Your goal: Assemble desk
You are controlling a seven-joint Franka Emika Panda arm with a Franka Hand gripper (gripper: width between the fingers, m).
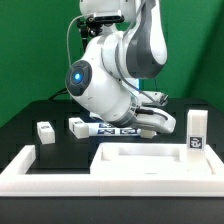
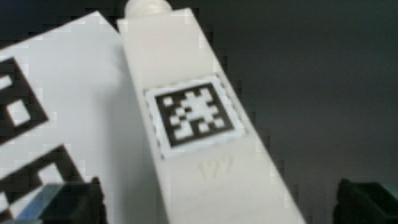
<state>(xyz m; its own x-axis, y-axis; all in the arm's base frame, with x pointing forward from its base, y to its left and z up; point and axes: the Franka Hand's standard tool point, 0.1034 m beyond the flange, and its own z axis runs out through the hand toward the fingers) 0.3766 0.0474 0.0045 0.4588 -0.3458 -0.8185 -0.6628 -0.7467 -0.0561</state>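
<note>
My gripper's fingers are low on both sides of the white leg (image 2: 224,180). My gripper should close on the leg now.
In the wrist view a long square white leg (image 2: 192,120) with a black-and-white tag lies on the dark table. It runs lengthwise between my gripper's (image 2: 217,206) dark fingertips (image 2: 64,204), which stand open, one on each side, apart from the leg. In the exterior view my gripper (image 1: 158,126) is down at the table behind the desk top (image 1: 150,158), a white tray with a raised rim. Two more legs (image 1: 45,132) (image 1: 78,127) lie at the exterior view's left. Another leg (image 1: 195,131) stands upright at the right.
The marker board (image 1: 112,130) lies flat just beside my gripper, and its tags show next to the leg (image 2: 39,110) in the wrist view. A low white border wall (image 1: 35,168) runs along the front and left of the table.
</note>
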